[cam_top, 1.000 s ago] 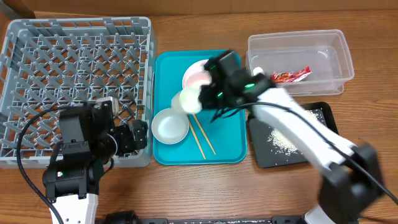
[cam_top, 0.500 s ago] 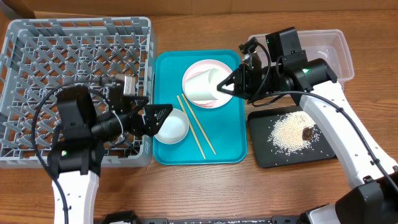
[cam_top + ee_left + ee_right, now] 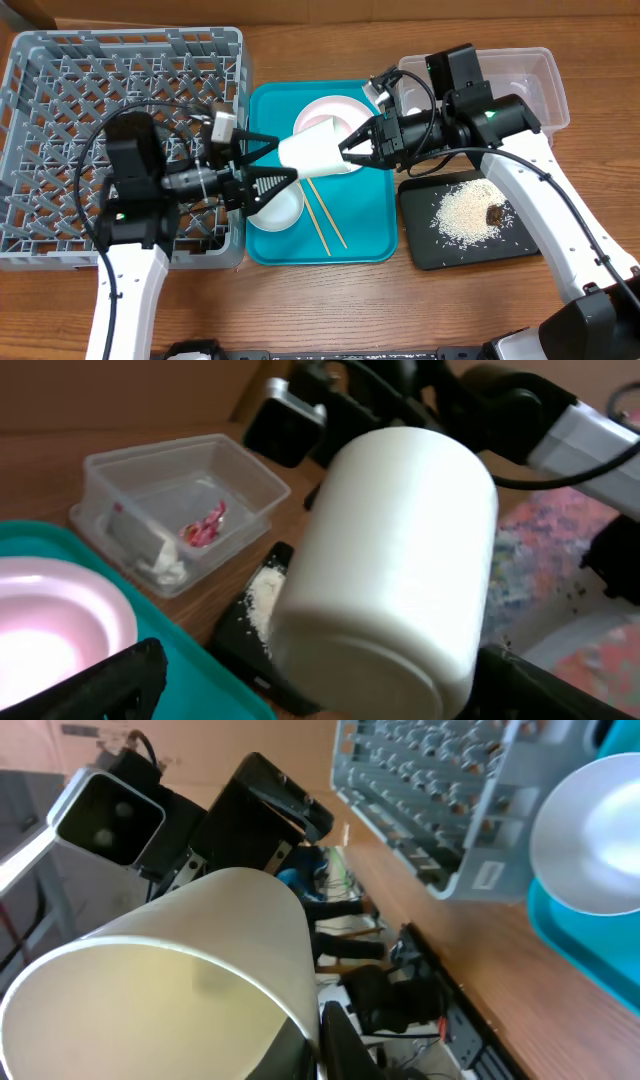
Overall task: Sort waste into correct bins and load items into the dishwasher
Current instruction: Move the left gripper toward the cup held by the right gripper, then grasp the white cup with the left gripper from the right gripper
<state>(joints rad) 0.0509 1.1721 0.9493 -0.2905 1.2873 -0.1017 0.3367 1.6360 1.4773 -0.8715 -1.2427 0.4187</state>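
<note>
The small white cup should be grabbed around its base (image 3: 291, 155) by my left gripper. The cup's rim then stays free, so the cup can be loaded with its opening first into the dish rack.
My right gripper (image 3: 350, 148) is shut on the rim of the small white cup (image 3: 312, 150) and holds it sideways above the teal tray (image 3: 370, 235). In the right wrist view (image 3: 320, 1030) one finger is inside the cup (image 3: 170, 980) and one outside. My left gripper (image 3: 275, 166) is open, with its fingers (image 3: 320, 700) either side of the cup's base (image 3: 390, 560). The pink dish (image 3: 335, 108), grey-white bowl (image 3: 278, 208) and chopsticks (image 3: 325, 215) lie on the teal tray. The dish rack (image 3: 120, 140) is at the left.
The clear tub (image 3: 520, 90) at the back right holds the red wrapper (image 3: 205, 525) and white scrap (image 3: 165, 565). The black tray (image 3: 420, 235) in front of it holds rice (image 3: 465, 215) and a brown lump (image 3: 495, 212).
My right gripper has carried the cup higher above the pink dish. My left gripper has risen from beside the bowl and now straddles the cup's base.
</note>
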